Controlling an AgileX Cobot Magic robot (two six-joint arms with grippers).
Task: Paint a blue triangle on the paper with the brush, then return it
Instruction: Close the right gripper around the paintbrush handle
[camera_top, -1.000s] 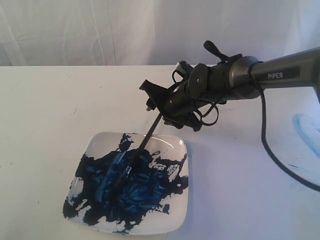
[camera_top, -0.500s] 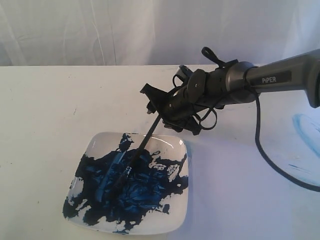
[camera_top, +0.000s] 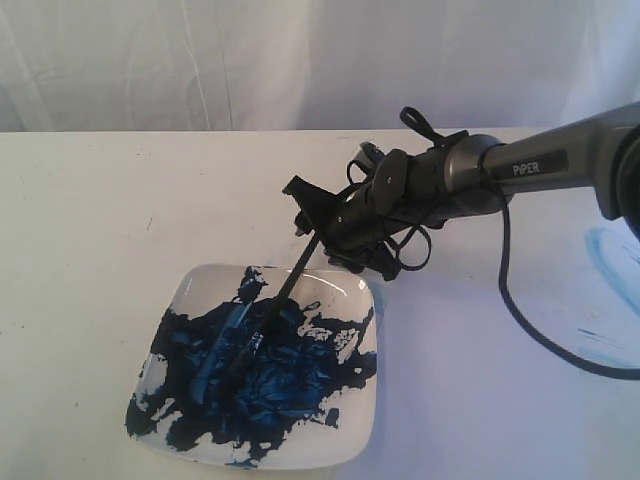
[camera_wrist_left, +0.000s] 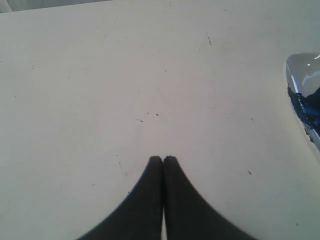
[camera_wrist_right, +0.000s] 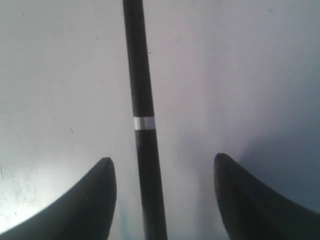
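My right gripper closes now and catches the brush, since its fingers are beside the brush's black handle (camera_wrist_right: 150, 177) below its silver band (camera_wrist_right: 144, 123).
The black brush (camera_top: 285, 288) lies in the white square dish (camera_top: 345, 440), bristles down in the dark blue paint, its handle leaning over the far rim. My right gripper (camera_top: 318, 228) is at the handle's upper end. In the right wrist view the handle (camera_wrist_right: 142, 90), with a silver band, runs between the spread fingers of that gripper (camera_wrist_right: 163, 158), which is open and touches it on neither side. My left gripper (camera_wrist_left: 163, 159) is shut on nothing above bare table. The paper (camera_top: 600, 300) shows at the far right with faint light-blue smears. No blue triangle is in view.
The dish's rim (camera_wrist_left: 300, 85) shows at the edge of the left wrist view. A black cable (camera_top: 530, 300) hangs from the right arm down over the table near the paper. A white curtain closes off the back.
The right arm's wrist and forearm have drifted slightly left, and the gripper has settled a little lower at the handle. The brush and dish have not moved.
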